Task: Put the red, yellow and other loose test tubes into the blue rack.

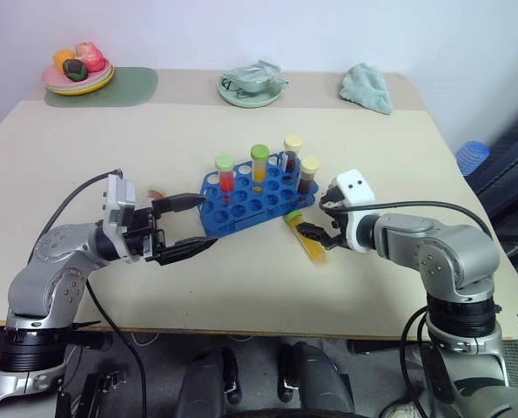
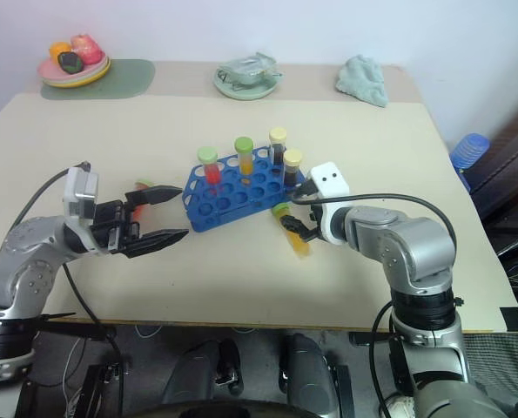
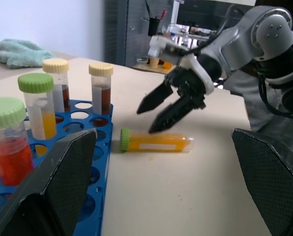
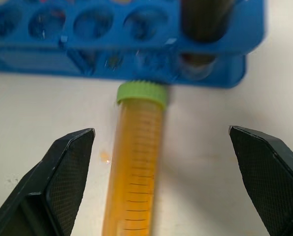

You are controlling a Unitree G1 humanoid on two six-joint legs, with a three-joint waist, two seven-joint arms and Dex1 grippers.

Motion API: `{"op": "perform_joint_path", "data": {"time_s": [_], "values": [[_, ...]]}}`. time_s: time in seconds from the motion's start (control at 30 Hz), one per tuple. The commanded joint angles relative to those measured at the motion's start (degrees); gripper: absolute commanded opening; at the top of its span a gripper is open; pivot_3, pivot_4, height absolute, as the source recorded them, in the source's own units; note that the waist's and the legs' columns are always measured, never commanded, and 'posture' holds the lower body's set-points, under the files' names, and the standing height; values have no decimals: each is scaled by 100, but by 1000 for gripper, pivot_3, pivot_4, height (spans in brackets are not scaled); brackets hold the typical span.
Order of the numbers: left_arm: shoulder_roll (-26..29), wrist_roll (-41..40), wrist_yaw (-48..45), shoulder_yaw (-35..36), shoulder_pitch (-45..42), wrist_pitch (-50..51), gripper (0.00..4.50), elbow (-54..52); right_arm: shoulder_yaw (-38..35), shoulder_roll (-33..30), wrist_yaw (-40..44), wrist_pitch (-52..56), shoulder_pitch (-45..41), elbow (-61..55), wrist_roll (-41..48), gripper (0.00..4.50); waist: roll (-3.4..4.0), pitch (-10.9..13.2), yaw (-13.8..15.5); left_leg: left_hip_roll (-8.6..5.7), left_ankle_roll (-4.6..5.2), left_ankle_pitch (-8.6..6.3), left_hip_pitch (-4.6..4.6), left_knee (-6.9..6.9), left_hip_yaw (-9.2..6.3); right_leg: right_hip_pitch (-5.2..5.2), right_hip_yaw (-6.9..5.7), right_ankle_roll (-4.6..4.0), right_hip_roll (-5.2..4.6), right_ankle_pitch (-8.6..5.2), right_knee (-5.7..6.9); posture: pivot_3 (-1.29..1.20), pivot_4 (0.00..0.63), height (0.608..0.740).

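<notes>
I will stand the loose yellow tube in the blue rack (image 1: 245, 205), so next I will grab it with my right gripper by its body below the green cap (image 1: 302, 232).
The blue rack (image 1: 245, 205) stands mid-table with several capped tubes upright in it: a red one (image 1: 226, 174), a yellow one (image 1: 259, 164) and two dark brown ones (image 1: 292, 153). A loose yellow test tube (image 1: 311, 241) with a green cap lies on the table just in front of the rack's right end. My right gripper (image 1: 316, 229) hovers open directly over it, a finger (image 4: 62, 177) on either side and clear of it. My left gripper (image 1: 210, 221) is open at the rack's left end, holding nothing. A small red and green thing (image 1: 157, 192) lies behind it, partly hidden.
Along the table's far edge are a plate of fruit (image 1: 77, 80) on a green mat (image 1: 119, 87), a green dish with a crumpled wrapper (image 1: 252, 87) and a teal cloth (image 1: 367, 87). A blue object (image 1: 472, 157) sits off the table's right side.
</notes>
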Motion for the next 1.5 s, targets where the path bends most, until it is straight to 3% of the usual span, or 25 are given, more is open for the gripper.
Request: {"op": "perform_joint_path", "data": {"time_s": [0.03, 0.27, 0.37, 0.53, 0.57, 0.8, 1.07, 1.2, 1.5], "values": [[11, -3, -44, 66, 12, -116, 4500, -23, 44, 86, -94, -16, -119, -2, -91, 4444, 0, 0, -1, 0, 0, 0, 0, 0, 0, 0, 0, 2, 0, 1, 0, 0, 150, 740], [43, -11, -26, 94, 58, -130, 4500, -48, 390, 280, -226, -180, -158, 329, -319, 4444, 0, 0, -9, 0, -1, 0, 0, 0, 0, -1, -1, 9, 1, 5, -1, 0, 150, 740], [66, -21, -22, 118, 80, -121, 4500, -63, 518, 346, -233, -340, -147, 472, -421, 3642, 0, 0, -5, 0, -1, 0, -1, -1, 0, -1, -1, 10, 1, 5, -1, 0, 150, 740], [100, -39, -1, 151, 138, -103, 4500, -103, 698, 368, -229, -572, -53, 577, -550, 1026, 0, 0, -10, 0, -1, 0, -1, -2, 1, -1, -1, 10, 1, 5, -2, 0, 150, 740], [100, -44, 11, 156, 161, -100, 4500, -127, 736, 361, -224, -642, -56, 562, -577, 786, 0, 0, -11, 0, -1, 0, -1, -2, 1, -1, -1, 10, 1, 5, -2, 0, 150, 740], [119, -63, 45, 172, 178, -77, 4500, -160, 924, 87, 52, -1299, -96, 294, -726, 786, 0, 0, -11, 1, -4, 1, -1, -2, 1, -3, -1, -2, 0, -2, -4, 0, 150, 740], [157, -86, 44, 189, 172, -31, 4500, -162, 382, -377, 2122, -3363, 579, -567, 244, 786, -1, 2, 12, 0, 0, -1, -15, -12, 1, -12, -3, 18, 3, 4, -15, 0, 150, 740], [151, -85, 47, 152, 97, -16, 4500, -125, 384, -369, 2413, -4029, 671, -475, 230, 786, -2, 2, 3, 0, 0, -1, -15, -6, 1, -11, -4, 16, 2, 3, -16, 0, 150, 740], [120, -70, 5, 101, -9, -28, 4500, -32, 106, 1606, 1964, -6287, 91, 1156, 134, 786, -2, 2, 4, 1, -3, 2, -15, -6, 1, -11, -4, 17, 6, 5, -12, 0, 150, 740]]}}
